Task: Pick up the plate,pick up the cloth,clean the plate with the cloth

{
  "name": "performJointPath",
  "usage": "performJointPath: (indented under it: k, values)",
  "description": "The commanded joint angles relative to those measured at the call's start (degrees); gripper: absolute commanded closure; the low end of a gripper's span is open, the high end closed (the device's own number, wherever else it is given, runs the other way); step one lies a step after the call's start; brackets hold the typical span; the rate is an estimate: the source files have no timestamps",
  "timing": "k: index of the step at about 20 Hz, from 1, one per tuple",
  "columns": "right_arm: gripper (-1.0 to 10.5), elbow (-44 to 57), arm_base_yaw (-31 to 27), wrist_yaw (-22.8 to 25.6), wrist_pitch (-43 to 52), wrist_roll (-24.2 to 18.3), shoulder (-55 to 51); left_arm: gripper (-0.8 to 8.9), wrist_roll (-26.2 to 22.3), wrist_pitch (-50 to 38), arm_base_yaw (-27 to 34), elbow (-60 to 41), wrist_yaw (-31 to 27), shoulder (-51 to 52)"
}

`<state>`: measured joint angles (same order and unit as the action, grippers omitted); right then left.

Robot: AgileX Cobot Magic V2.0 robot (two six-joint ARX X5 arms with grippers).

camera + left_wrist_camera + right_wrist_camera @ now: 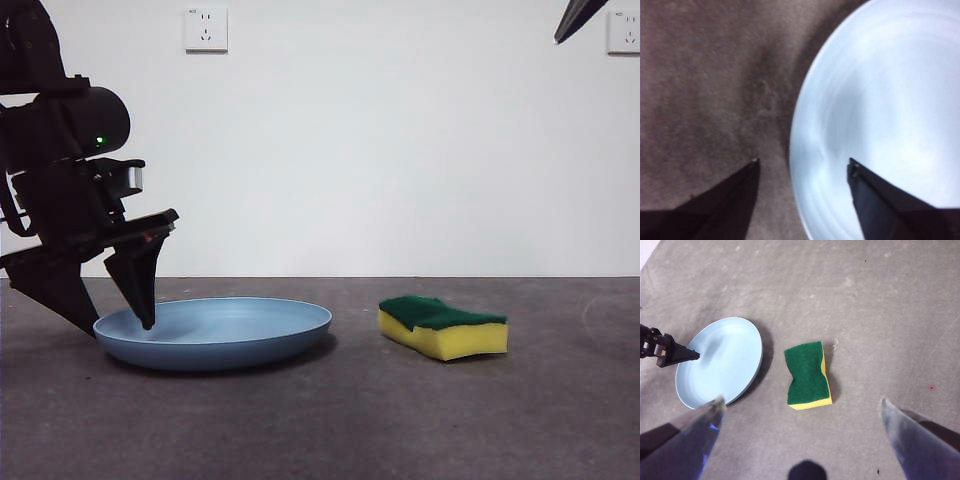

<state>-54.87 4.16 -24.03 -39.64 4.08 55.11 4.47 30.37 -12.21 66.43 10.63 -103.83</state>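
Next, my left gripper picks up the plate by its thin rim (105, 329), since the light-blue plate (215, 330) spreads far wider than the open fingers.
The light-blue plate (215, 330) lies flat on the table at the left. My left gripper (115, 322) is open and straddles its left rim, with one jaw inside the plate and one outside on the table. In the left wrist view the rim runs between the jaws of the left gripper (804, 161), with the plate (890, 110) to one side. The cloth, a yellow sponge with a green top (445, 327), lies to the right of the plate, apart from it. My right gripper (802, 400) is open and empty, high above the sponge (807, 372) and the plate (725, 365).
The grey table (400, 430) carries only the plate and the sponge. The right arm shows as a black tip (580, 18) at the top right corner. A white wall with two sockets stands behind. The left gripper's jaw (670, 352) shows at the plate's edge in the right wrist view.
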Motion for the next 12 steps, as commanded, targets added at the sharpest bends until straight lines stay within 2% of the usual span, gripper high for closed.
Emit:
performJointPath:
  k: [1,4,9,12]
  values:
    - [4.1,-0.3,0.2,-0.1,0.1,0.6,0.1,6.15,-1.4,0.3,-0.6,0.0,-0.1,-2.2]
    - [4.1,-0.3,1.1,0.0,0.2,0.6,0.1,8.27,-1.7,0.2,-0.9,0.0,-0.1,-2.4]
    - [4.2,-0.4,5.8,0.4,4.4,0.5,2.5,8.22,-1.7,1.8,-0.9,0.4,0.0,0.1]
    - [4.2,-1.7,11.1,6.3,5.2,-1.6,6.9,8.22,-1.8,2.6,-0.9,0.4,0.1,5.7]
